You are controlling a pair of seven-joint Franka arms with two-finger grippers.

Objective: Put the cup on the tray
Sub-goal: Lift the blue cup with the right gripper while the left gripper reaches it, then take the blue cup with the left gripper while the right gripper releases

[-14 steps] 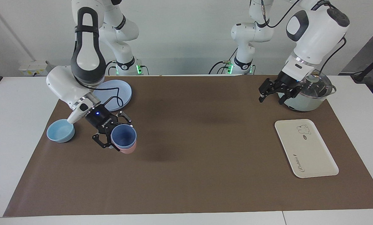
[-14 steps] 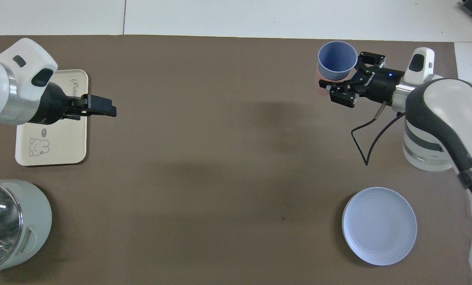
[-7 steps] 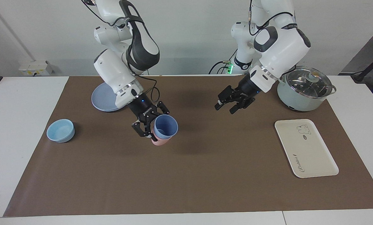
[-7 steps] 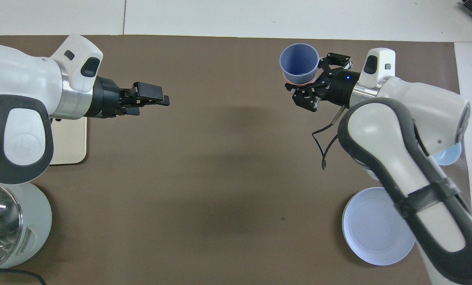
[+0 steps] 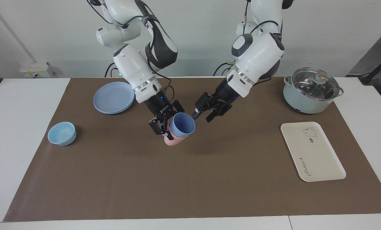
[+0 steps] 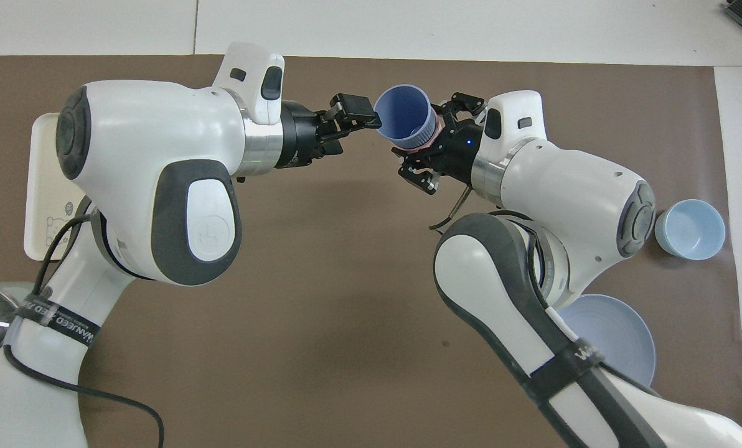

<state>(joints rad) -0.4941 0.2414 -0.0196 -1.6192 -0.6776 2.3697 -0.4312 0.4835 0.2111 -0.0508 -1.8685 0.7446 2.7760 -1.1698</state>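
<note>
The pink tumbler is around the cup's lower body, and only the cup's top sticks out. My left gripper will pinch the cup by its rim [image 6: 380,106] next.
The periwinkle-blue cup [image 5: 183,124] sits nested in a pink tumbler [image 5: 174,141]. My right gripper [image 5: 170,124] is shut on this stack and holds it tilted in the air over the middle of the mat, mouth toward my left gripper. The cup also shows in the overhead view [image 6: 403,116], with the right gripper [image 6: 438,142] beside it. My left gripper [image 5: 203,115] is open, its fingertips close to the cup's rim [image 6: 348,123]. The cream tray [image 5: 312,151] lies empty toward the left arm's end; in the overhead view the tray [image 6: 38,162] is partly hidden by the left arm.
A lidded pot [image 5: 312,91] stands nearer to the robots than the tray. A round blue plate [image 5: 112,97] and a low light-blue bowl [image 5: 62,133] lie toward the right arm's end; the bowl [image 6: 690,229] and plate [image 6: 623,336] show overhead too.
My right gripper lifted the stacked cups and carried them from near the bowl to over the mat's middle. My left gripper came from near the tray to meet the cup's rim.
</note>
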